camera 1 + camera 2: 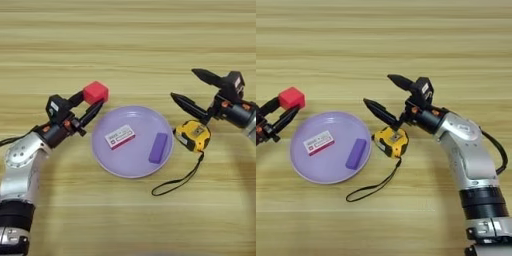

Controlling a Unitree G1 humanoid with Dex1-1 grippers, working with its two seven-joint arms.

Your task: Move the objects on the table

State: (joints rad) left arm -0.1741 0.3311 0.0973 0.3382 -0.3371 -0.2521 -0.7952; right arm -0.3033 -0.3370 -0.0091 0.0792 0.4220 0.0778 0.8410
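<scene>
The cube hangs above the bare wood to the left of the purple plate. My left gripper should stay closed on the red cube point(95, 92) and go down about 7 cm first, then let go once the cube is on that wood.
A red cube point(95, 92) sits at the tips of my left gripper point(94, 102), which is shut on it just off the upper left rim of a purple plate point(106, 161). On the plate lie a white red-labelled flat box point(120, 137) and a purple bar point(158, 148). Right of the plate, on the table point(125, 45), rests the yellow-black tape measure point(194, 136), its black cord point(176, 184) looping toward the front. My right gripper point(377, 89) stands open, its lower finger point(381, 113) reaching down to just above the tape measure's top, nothing between its fingers.
The plate fills the middle of the table between both arms. My right arm point(466, 150) comes in from the lower right, my left arm point(22, 165) from the lower left. Bare wood stretches across the far half of the table.
</scene>
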